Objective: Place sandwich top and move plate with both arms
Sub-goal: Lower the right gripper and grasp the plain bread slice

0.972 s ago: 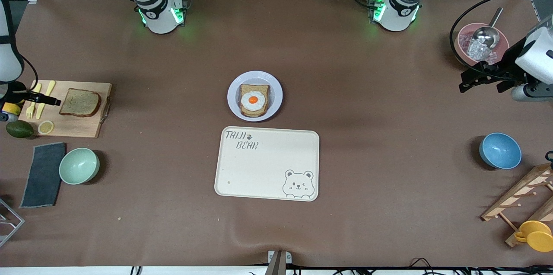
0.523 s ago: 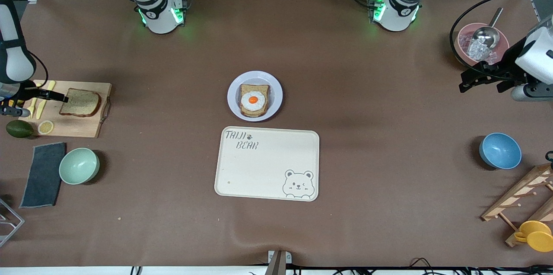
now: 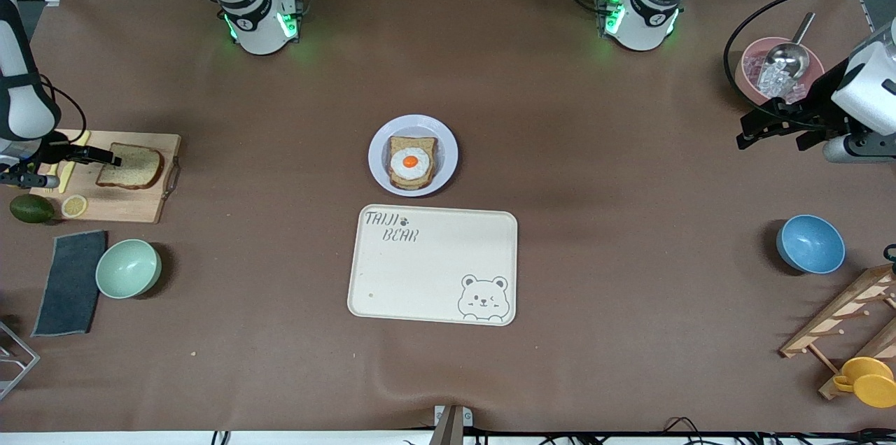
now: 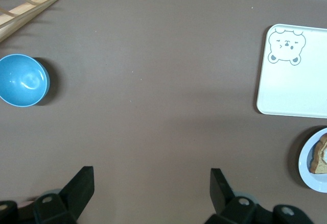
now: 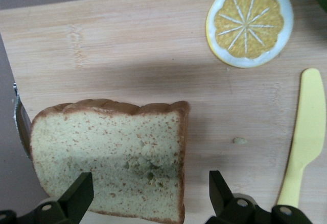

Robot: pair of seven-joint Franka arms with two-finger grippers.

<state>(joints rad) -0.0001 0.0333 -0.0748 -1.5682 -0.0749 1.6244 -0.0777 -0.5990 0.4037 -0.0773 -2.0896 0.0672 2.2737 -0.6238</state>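
Observation:
I will next grab the bread slice by its flat bottom crust with my right gripper, to top the egg sandwich on the plate.
The sandwich top, a plain brown bread slice, lies on a wooden cutting board at the right arm's end of the table. My right gripper is open just over the slice's edge; in the right wrist view the slice lies between its open fingertips. The lavender plate at the table's middle holds a bread slice with a fried egg. My left gripper is open and empty over bare table at the left arm's end.
On the board lie a lemon slice and yellow cutlery; an avocado, green bowl and grey cloth are nearby. A cream bear tray sits nearer the camera than the plate. A blue bowl, pink bowl and wooden rack stand at the left arm's end.
My right gripper has moved across the board onto the bread slice's edge. My left gripper has shifted slightly toward the table's middle.

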